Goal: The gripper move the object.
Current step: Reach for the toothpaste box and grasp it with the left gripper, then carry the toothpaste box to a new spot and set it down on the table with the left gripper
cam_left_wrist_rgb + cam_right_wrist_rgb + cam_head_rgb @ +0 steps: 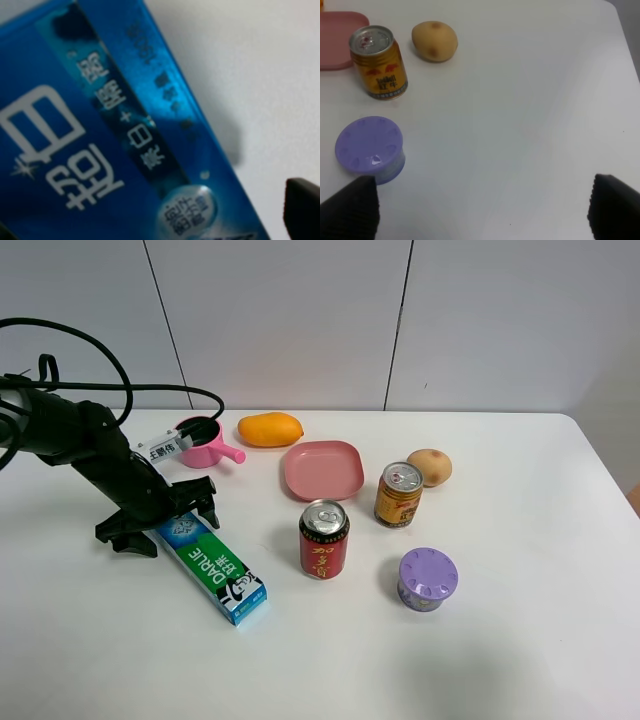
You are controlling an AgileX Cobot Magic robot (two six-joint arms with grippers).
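I should grab the DARLIE toothpaste box by its blue end (184, 530) with my left gripper. Its green section (214, 566) stays free while I move the box.
The blue-and-green DARLIE toothpaste box (215, 570) lies flat and slanted on the white table at the front left. My left gripper (165, 522) is lowered over its far-left end, one black finger on each side. The left wrist view is filled by the box (100, 150), with a fingertip (302, 210) a small gap away from its edge, so the jaws stand open around it. My right gripper (482, 207) is open and empty above bare table; it is out of the exterior view.
A red can (324, 540), a yellow can (399, 494) and a purple-lidded tub (428, 578) stand right of the box. A pink plate (322, 469), potato (429, 467), mango (270, 428) and pink cup (200, 443) sit further back.
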